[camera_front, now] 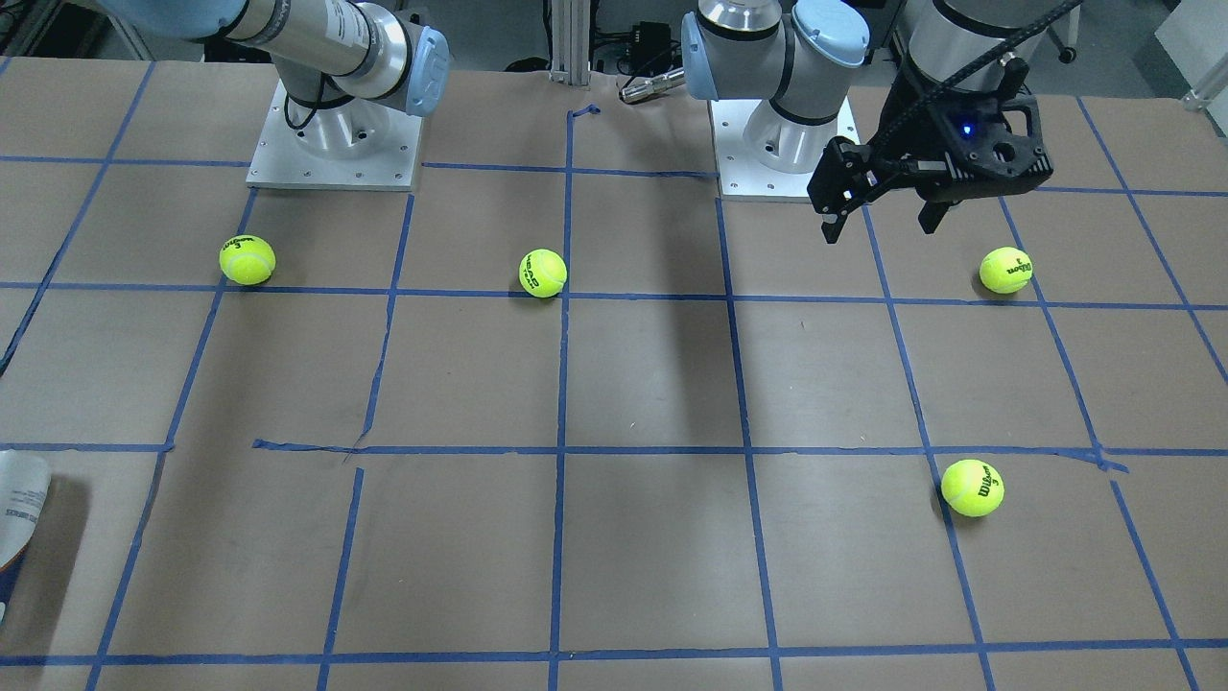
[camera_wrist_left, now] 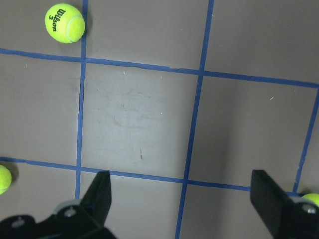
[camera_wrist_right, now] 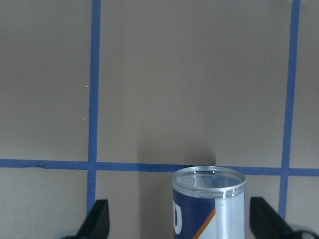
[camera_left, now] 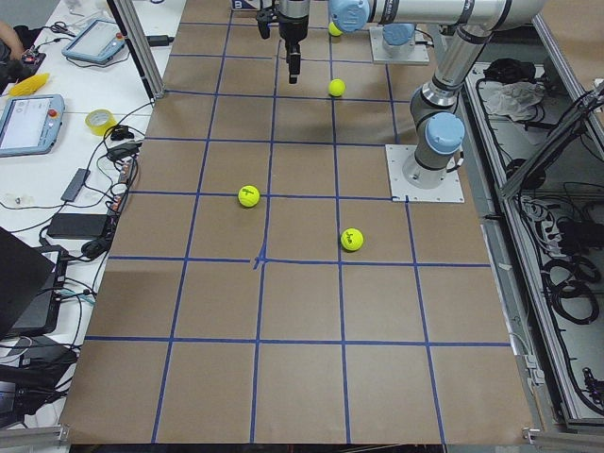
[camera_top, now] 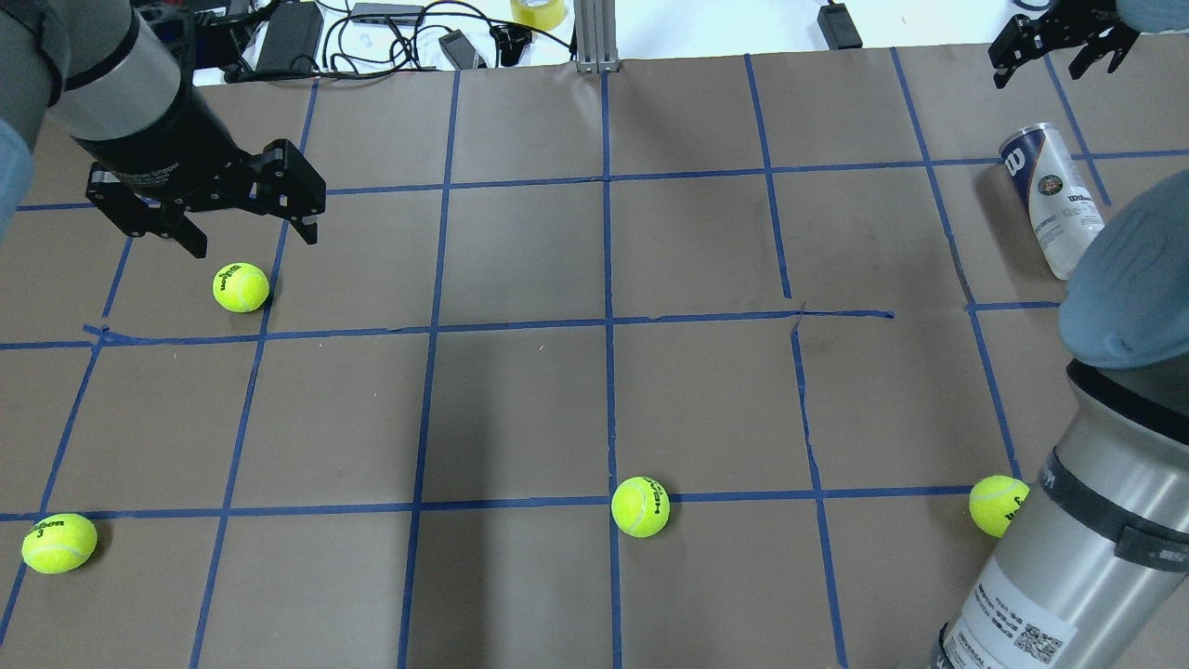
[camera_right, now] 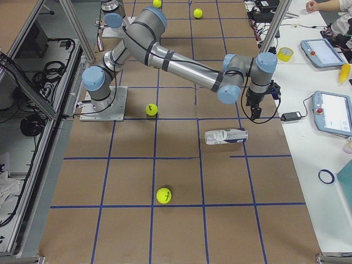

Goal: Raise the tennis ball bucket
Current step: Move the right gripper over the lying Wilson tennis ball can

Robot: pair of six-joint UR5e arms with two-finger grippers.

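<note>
My right gripper grabs the tennis ball bucket by its rimmed navy end (camera_wrist_right: 209,199) next, to lift it up.
The tennis ball bucket (camera_top: 1054,200) lies on its side at the table's far right, a clear can with a white and navy label. Its edge also shows in the front-facing view (camera_front: 21,518) and it shows in the exterior right view (camera_right: 225,136). My right gripper (camera_top: 1059,60) is open and empty, hovering just past the can's rim end without touching. In the right wrist view the can's open silvery rim (camera_wrist_right: 209,179) sits low between the spread fingers (camera_wrist_right: 97,221). My left gripper (camera_top: 253,237) is open and empty, above the far left of the table.
Several loose yellow-green tennis balls lie about: one (camera_top: 241,288) just under the left gripper, one (camera_top: 58,544) near left, one (camera_top: 640,506) near centre, one (camera_top: 997,505) beside the right arm. Cables and devices (camera_top: 372,28) lie past the table's far edge.
</note>
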